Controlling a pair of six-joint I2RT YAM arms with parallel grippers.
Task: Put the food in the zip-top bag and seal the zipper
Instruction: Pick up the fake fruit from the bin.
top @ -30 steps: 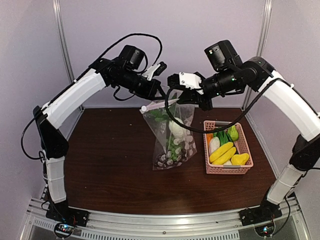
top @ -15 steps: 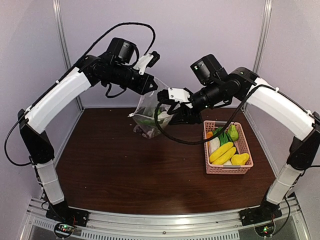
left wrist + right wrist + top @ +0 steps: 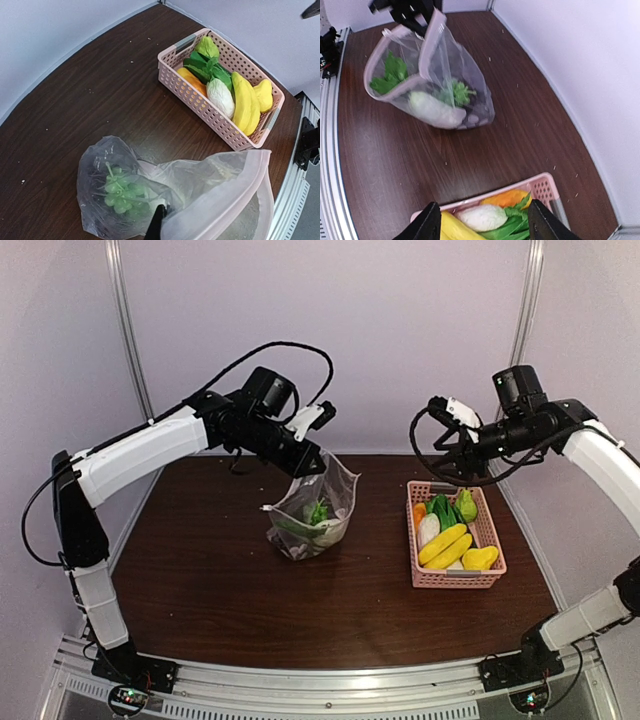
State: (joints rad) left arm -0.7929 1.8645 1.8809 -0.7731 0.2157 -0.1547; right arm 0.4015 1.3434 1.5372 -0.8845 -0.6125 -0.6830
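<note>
My right gripper grabs the green pear-shaped food by its narrow stem end (image 3: 464, 495) next, so its round body stays free to enter the zip-top bag (image 3: 312, 508) first.
The clear zip-top bag (image 3: 312, 508) sags onto the table at centre, its bottom resting there. My left gripper (image 3: 306, 462) is shut on its mouth edge and holds it up; in the left wrist view one dark finger (image 3: 156, 226) pinches the plastic beside the pale zipper (image 3: 225, 197). Inside lie green grapes (image 3: 117, 190), leafy greens (image 3: 390, 76), a white radish (image 3: 434, 111) and purple grapes (image 3: 476, 118). More food stays in the pink basket (image 3: 455, 580): bananas (image 3: 445, 543), a lemon (image 3: 481, 558), greens (image 3: 441, 510). My right gripper (image 3: 442, 448) hangs open above the basket, holding nothing.
The basket (image 3: 200, 102) stands at the right of the table, near the right wall. Bare brown tabletop (image 3: 220, 580) lies between bag and basket and in front of both. The enclosure's back wall and upright posts stand close behind the arms.
My right gripper has let go of the bag, opened, and swung back right over the basket. My left arm has lowered the bag until it slumps on the table.
</note>
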